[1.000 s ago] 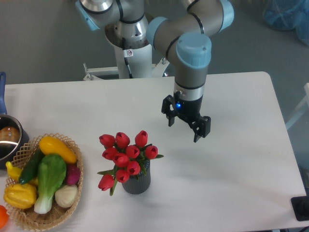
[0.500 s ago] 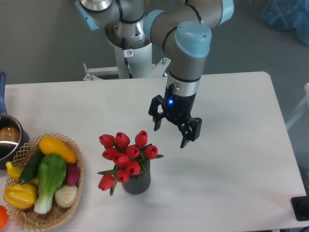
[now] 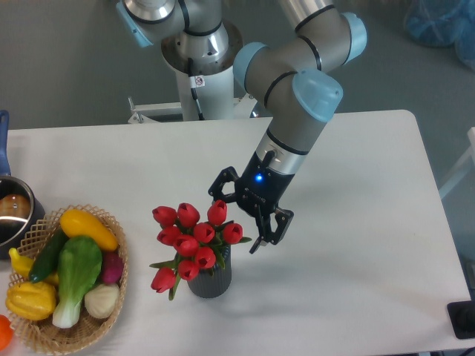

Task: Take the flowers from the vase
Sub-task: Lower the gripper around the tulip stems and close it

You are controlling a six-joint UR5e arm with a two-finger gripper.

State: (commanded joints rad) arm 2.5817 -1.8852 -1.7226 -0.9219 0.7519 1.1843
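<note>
The gripper will next grab the flowers' stems, so it can lift the flowers (image 3: 194, 239) out of the dark grey vase (image 3: 210, 279).
The flowers (image 3: 194, 239), a bunch of red tulip buds with green leaves, stand in the dark grey ribbed vase (image 3: 210, 279) on the white table, left of centre near the front. My gripper (image 3: 236, 225) is open and empty. It is tilted and hangs just right of the bunch, at the height of the upper buds. One finger (image 3: 216, 190) is above the top right bud, the other (image 3: 261, 242) is to the right of the bunch. Whether a finger touches a bud I cannot tell.
A wicker basket (image 3: 116, 236) with vegetables sits at the front left. A steel pot (image 3: 13, 215) stands at the left edge behind it. The robot base (image 3: 199, 74) is at the back of the table. A dark object (image 3: 463, 319) lies at the front right corner.
My gripper has moved left and down toward the flowers and has tilted. It stays open. The flowers and vase have not moved.
</note>
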